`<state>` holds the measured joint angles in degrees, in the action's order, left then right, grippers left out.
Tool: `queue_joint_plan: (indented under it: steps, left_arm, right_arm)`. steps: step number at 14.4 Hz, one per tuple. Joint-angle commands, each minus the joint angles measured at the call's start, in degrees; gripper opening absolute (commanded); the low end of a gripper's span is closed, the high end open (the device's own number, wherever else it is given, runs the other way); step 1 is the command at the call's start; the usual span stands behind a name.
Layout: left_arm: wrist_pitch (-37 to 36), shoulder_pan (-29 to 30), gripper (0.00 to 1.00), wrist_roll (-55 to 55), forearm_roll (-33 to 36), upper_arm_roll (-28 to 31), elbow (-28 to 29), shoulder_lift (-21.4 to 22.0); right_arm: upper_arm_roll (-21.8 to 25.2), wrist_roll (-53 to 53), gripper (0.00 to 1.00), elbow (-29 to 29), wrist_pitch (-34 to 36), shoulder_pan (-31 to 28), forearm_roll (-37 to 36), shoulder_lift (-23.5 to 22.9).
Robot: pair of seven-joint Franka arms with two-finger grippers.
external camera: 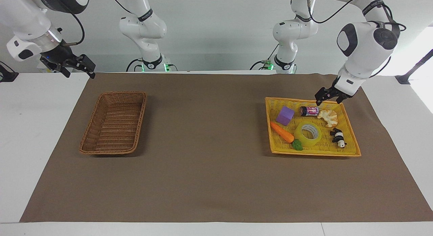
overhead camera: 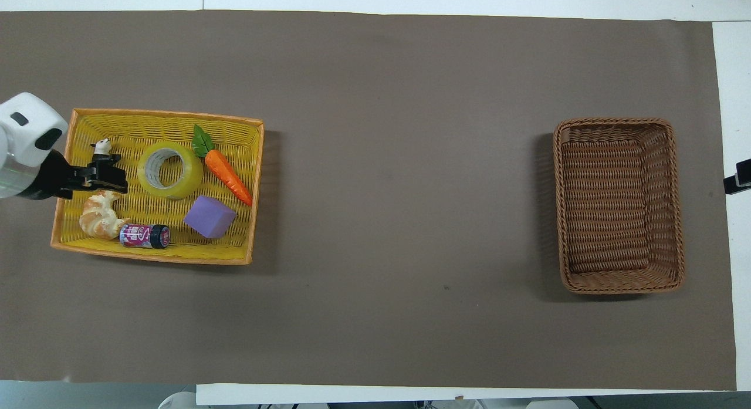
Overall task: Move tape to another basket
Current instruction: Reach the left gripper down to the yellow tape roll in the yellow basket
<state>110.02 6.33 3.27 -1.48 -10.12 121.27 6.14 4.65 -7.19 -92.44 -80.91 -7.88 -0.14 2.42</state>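
Observation:
My left gripper is going to pinch the tape next by its ring's narrow side [overhead camera: 143, 171] beside the open core [overhead camera: 171, 171], because the whole roll is wide.
The tape [external camera: 308, 135] [overhead camera: 170, 170], a yellow translucent roll with a white core, lies flat in the flat yellow tray [external camera: 314, 154] [overhead camera: 152, 257] at the left arm's end of the table. My left gripper [external camera: 327, 98] [overhead camera: 108, 177] hangs open and holding nothing over the tray's outer end, by the panda and the croissant and apart from the tape. The brown wicker basket [external camera: 115, 122] [overhead camera: 619, 203] stands with nothing in it at the right arm's end. My right gripper [external camera: 78, 67] [overhead camera: 737, 183] waits open in the air past the middle of the mat's side edge, off to the side of that basket.
Sharing the tray with the tape are a purple cube [external camera: 285, 115] [overhead camera: 210, 216], a toy carrot [external camera: 282, 132] [overhead camera: 227, 173], a small can [external camera: 309, 110] [overhead camera: 145, 236], a croissant [external camera: 328, 117] [overhead camera: 101, 216] and a panda figure [external camera: 338, 137] [overhead camera: 102, 148]. A brown mat covers the table between tray and basket.

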Motion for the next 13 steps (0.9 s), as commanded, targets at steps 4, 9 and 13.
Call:
queue_joint_plan:
  steps: [4,9,13]
  left_arm:
    - [11.1,-0.3,0.99,0.9,0.2,-0.1,6.2,-2.6]
    - [21.8,1.0,0.98,2.3,0.1,0.0,5.9,-8.2]
    - [23.4,1.2,0.83,3.0,0.2,0.0,5.9,-10.5]
  right_arm:
    - [-0.3,0.7,0.99,-0.5,0.5,-0.3,-0.1,0.5]
    - [-0.3,0.7,0.99,-0.6,0.5,-0.2,-0.1,0.5]
    - [-0.3,0.7,0.99,-0.5,0.5,-0.2,-0.1,0.5]
